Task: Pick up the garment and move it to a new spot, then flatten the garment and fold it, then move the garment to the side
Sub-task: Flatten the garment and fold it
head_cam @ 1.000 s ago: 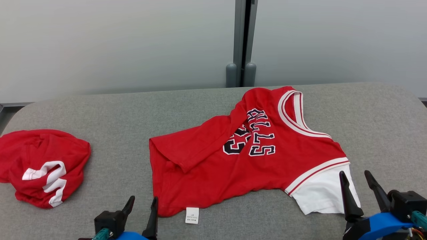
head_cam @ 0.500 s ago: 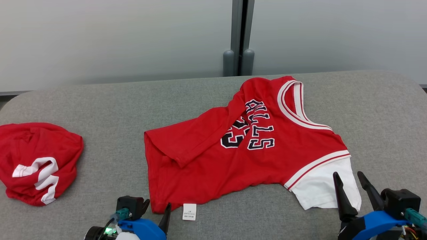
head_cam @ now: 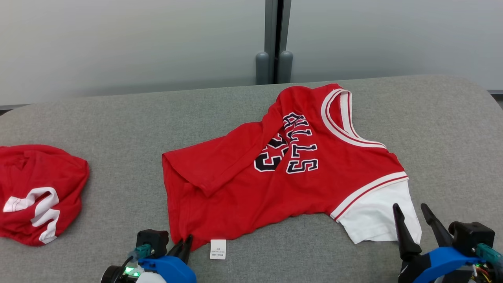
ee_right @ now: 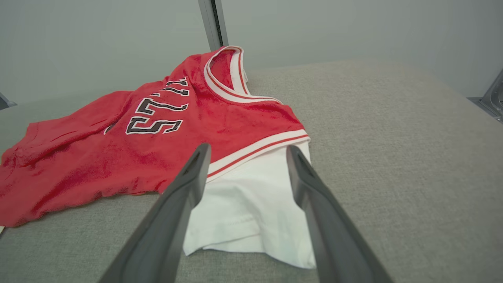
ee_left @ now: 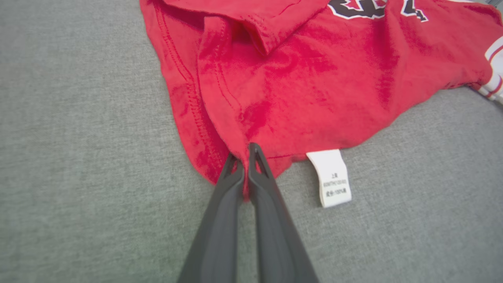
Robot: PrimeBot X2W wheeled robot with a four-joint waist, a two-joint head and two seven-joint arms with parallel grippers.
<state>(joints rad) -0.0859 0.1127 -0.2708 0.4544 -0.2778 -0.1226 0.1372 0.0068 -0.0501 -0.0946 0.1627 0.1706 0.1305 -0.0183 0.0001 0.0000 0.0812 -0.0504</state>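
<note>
The white sleeve of the jersey lies slack, with a soft fold rising in it. My right gripper should next pinch the jersey by the white sleeve [head_cam: 377, 220] [ee_right: 251, 200].
The garment [head_cam: 251, 184] is a red jersey with black-and-white lettering, white trim and a white sleeve [head_cam: 377, 220], lying crumpled on the grey table [head_cam: 125, 125]. Its near left hem corner [ee_left: 235, 133] is pinched between the fingers of my left gripper [head_cam: 184, 243], which is shut on it; a white label [ee_left: 333, 179] hangs just right of the grip. My right gripper [head_cam: 414, 220] stands open at the near right, its fingers [ee_right: 194, 165] straddling the white sleeve [ee_right: 251, 200] from above without closing on it.
A second red garment [head_cam: 37, 192] with white stripes lies bunched at the table's left edge. Pale wall panels with a grey post [head_cam: 273, 39] stand behind the table. Bare grey cloth lies to the right of the jersey [head_cam: 452, 137].
My left gripper has moved right to the jersey's hem corner and shut on it. The head camera has shifted, so the scene sits higher and further left. The right gripper stays open by the sleeve.
</note>
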